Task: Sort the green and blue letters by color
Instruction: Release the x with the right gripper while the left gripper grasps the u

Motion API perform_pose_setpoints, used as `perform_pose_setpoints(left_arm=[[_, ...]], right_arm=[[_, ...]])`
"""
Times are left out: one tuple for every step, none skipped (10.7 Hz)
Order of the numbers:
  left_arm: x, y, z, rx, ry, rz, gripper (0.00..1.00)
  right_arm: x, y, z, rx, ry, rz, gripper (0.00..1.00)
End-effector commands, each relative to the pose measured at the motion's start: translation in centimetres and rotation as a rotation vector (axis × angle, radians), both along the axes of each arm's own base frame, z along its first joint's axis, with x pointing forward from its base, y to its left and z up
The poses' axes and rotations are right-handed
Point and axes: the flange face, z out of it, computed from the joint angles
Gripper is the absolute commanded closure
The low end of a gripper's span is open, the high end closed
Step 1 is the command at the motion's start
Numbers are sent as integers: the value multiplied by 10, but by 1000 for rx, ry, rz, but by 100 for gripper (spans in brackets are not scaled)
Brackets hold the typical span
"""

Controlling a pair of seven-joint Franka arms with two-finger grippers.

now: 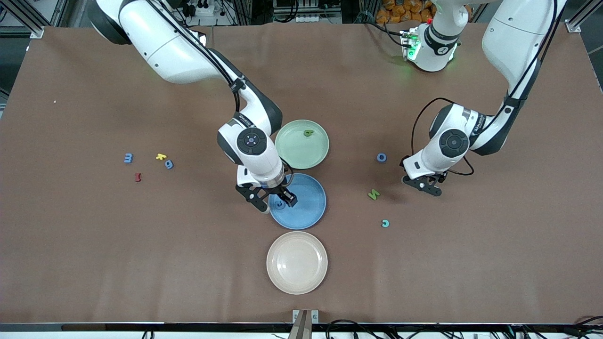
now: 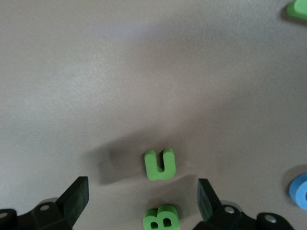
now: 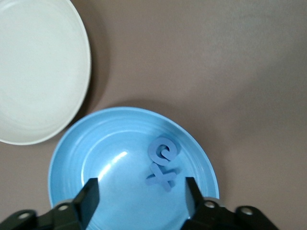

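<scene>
My left gripper takes hold of the green U by its two upright arms next, to sort the green letters onto the green plate [image 1: 301, 150].
My right gripper [image 1: 278, 200] hangs low over the blue plate [image 1: 306, 212], open [image 3: 140, 199] and holding nothing. Two blue letters, a round one [image 3: 163, 150] and an X [image 3: 163, 176], lie loose in that plate [image 3: 96, 158], just off the fingers. A green letter [image 1: 308, 133] lies in the green plate [image 1: 301, 150]. My left gripper [image 1: 426, 186] waits open [image 2: 141, 201] just above the table toward the left arm's end. A green U [image 2: 160, 164] and a green B [image 2: 162, 218] lie before it. A green piece [image 1: 373, 194] and a blue O [image 1: 381, 157] lie nearby.
An empty cream plate [image 1: 297, 262] sits nearer the front camera than the blue plate. A teal C [image 1: 385, 223] lies near the green piece. Toward the right arm's end lie a blue 3 [image 1: 128, 157], a blue 9 [image 1: 168, 164], a yellow piece [image 1: 161, 156] and a dark red piece [image 1: 137, 177].
</scene>
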Motion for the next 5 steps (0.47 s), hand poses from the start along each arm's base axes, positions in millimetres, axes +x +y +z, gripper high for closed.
perform_pose_setpoints(left_arm=[[-11, -3, -3, -17, -29, -37, 0], [-8, -7, -5, -30, -43, -32, 0], [-7, -9, -6, -37, -50, -29, 0], [-7, -10, -6, -39, -52, -29, 0], [-6, -10, -6, -39, -52, -28, 0]], right_arm=[[13, -32, 42, 19, -11, -3, 0], [7, -59, 60, 6, -12, 67, 0], [-1, -88, 73, -30, -14, 132, 0], [-12, -116, 80, -72, 4, 187, 0], [-24, -146, 81, -122, 31, 268, 0]])
